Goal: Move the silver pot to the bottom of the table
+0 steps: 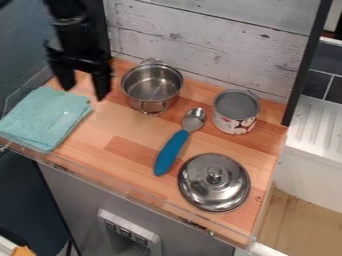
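The silver pot has to go to the bottom of the table, so my gripper will next grab the rim of the silver pot (152,88) between its loop handles.
The black gripper (85,91) hangs at the upper left of the table, its two fingers spread apart with nothing between them. To its right, the silver pot (152,88) stands upright and uncovered near the back wall, with a loop handle at its front and another at its back. Gripper and pot are apart. The wooden table (123,146) carries both the pot and the other items.
A folded teal cloth (45,118) lies at the left, below the gripper. A blue-handled spoon (172,152) lies mid-table, a tin can (236,111) stands at the right, and a silver lid (214,183) rests near the front right. White boards (207,40) border the back.
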Motion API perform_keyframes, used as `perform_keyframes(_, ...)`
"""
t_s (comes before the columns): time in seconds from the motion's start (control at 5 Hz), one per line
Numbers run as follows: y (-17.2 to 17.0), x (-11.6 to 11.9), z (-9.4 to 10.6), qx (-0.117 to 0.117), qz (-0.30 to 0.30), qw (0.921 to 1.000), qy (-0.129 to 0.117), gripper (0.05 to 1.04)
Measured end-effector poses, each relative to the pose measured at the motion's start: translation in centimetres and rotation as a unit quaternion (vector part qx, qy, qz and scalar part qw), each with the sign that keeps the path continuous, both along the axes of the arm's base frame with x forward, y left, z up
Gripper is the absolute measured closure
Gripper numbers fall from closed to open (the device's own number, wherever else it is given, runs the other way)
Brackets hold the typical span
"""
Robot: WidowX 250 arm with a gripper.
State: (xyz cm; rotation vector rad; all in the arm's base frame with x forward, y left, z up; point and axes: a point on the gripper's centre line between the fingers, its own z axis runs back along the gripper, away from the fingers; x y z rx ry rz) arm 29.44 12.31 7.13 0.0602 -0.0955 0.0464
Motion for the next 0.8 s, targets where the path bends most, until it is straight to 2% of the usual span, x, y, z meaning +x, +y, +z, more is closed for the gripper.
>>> perform_keyframes(0.2,-4.0,4.2,0.0,0.002,-0.003,0.9999,-0.009,0.084)
perform_keyframes(0.4,-7.0,8.4,-0.2,-0.013,0.013,0.9994,-0.030,0.083)
perform_keyframes(0.6,-8.2,10.3,-0.9,-0.010,0.025,0.9990,-0.037,0.083)
perform_keyframes(0.8,-8.8,10.5,-2.2,-0.001,0.026,0.9991,-0.032,0.083)
